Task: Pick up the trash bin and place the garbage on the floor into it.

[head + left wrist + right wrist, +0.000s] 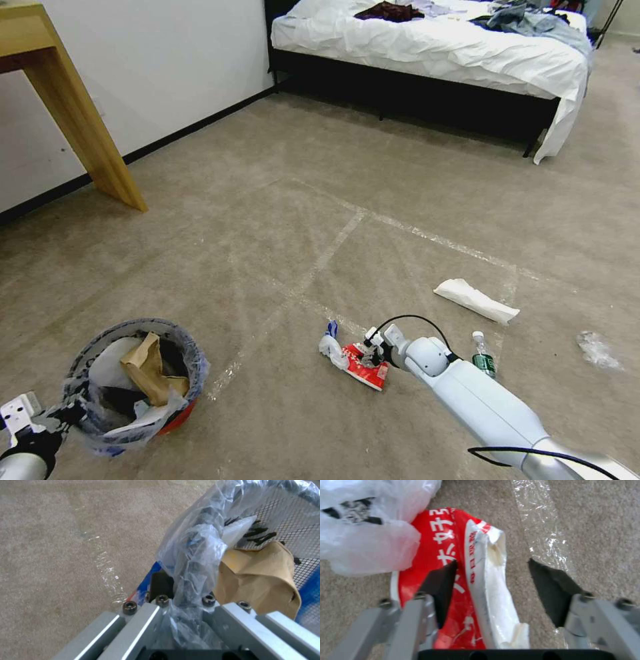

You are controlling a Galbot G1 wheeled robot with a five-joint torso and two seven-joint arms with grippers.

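Observation:
The red wrapper (371,373) has its red side flat on the carpet. Its white folded edge stands up, so my right gripper should pick it up there next.
The trash bin (175,419) is red with a clear bluish liner and sits low at my left, holding a brown paper bag (148,370) and other litter. My left gripper (63,417) is shut on its bagged rim (196,555), with the paper bag (260,580) just inside. On the carpet floor (280,200) ahead lies a crumpled red wrapper (371,373) next to a white plastic wad (331,348). My right gripper (370,357) hovers right over it. It is open (496,580), its fingers (441,587) either side of the wrapper's (440,555) white edge.
A crumpled piece of white paper (475,300), a small plastic bottle (483,357) and clear wrap (597,350) lie to the right. A wooden table leg (87,127) stands far left. A bed (433,53) with clothes is at the back. Tape lines (333,247) cross the carpet.

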